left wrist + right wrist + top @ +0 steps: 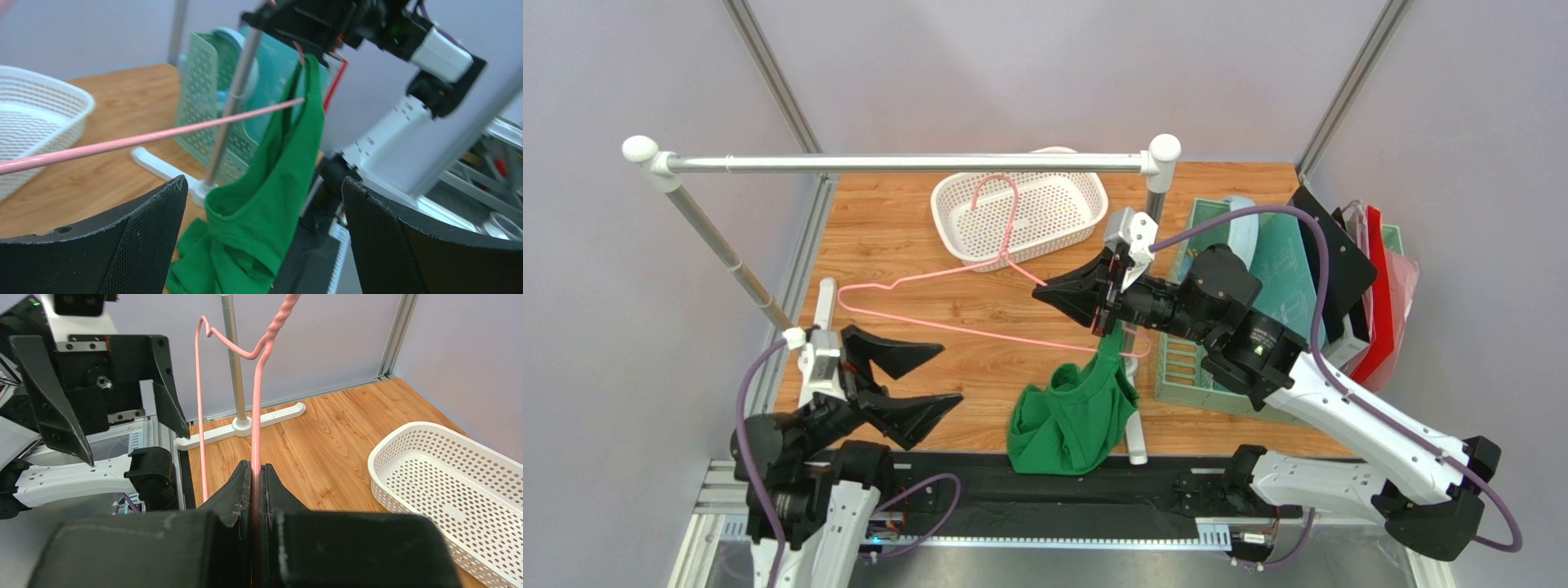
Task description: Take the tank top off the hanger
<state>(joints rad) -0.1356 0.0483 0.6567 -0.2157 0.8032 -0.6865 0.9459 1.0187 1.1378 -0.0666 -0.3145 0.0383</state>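
Observation:
My left gripper grabs the tank top's hanging fabric below the strap next, so the strap stays free to slip off the hanger.
The pink hanger is held slanted above the table, its hook over the white basket. My right gripper is shut on its upper wire, which runs up from between the shut fingers in the right wrist view. The green tank top hangs by one strap from the hanger's right end, and its lower part is bunched on the table's near edge. My left gripper is open and empty, left of the tank top and below the hanger's lower wire. In the left wrist view the tank top hangs ahead between the open fingers, with the hanger wire above.
A silver rail on white-capped posts spans the back; its right post's white foot lies beside the tank top. A white basket sits at the back. A teal rack with boards and red items stands at the right.

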